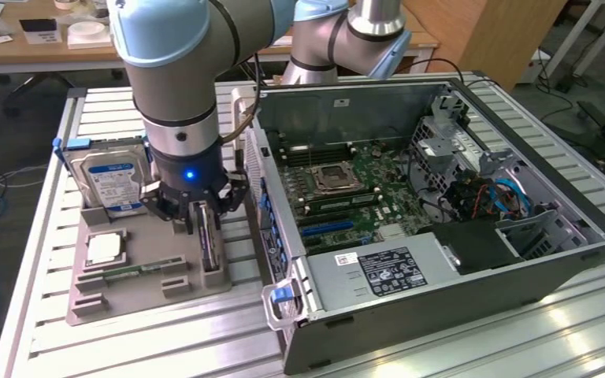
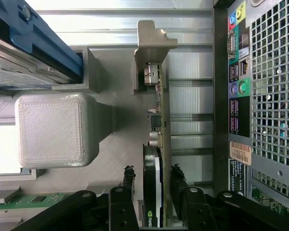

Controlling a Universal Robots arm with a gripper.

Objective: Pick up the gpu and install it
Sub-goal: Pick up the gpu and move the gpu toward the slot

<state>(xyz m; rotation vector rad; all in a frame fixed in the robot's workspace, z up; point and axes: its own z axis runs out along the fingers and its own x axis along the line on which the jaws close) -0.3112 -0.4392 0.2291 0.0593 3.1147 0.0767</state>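
My gripper's fingers reach down on either side of the GPU's dark heatsink (image 1: 207, 235), so closing would catch the GPU and my gripper closes on it next.
The gpu (image 1: 211, 240) stands on its edge in a slot of the grey holder tray (image 1: 124, 303), just beside the open computer case (image 1: 439, 205). My gripper (image 1: 205, 224) is lowered over it. In the wrist view the gpu (image 2: 156, 120) is a thin green card with a dark heatsink, and its silver end bracket (image 2: 151, 43) is at the far end. My gripper (image 2: 153, 173) straddles the card, one black finger (image 2: 128, 175) on each side, with small gaps to the card. It is open and the card rests in its slot.
The tray also holds a hard drive (image 1: 113, 177) with a blue label, a square chip (image 1: 105, 249) and a memory stick (image 1: 139, 270). The case's rear panel (image 2: 260, 96) lies close beside the card. The motherboard (image 1: 355, 189) lies exposed inside the case.
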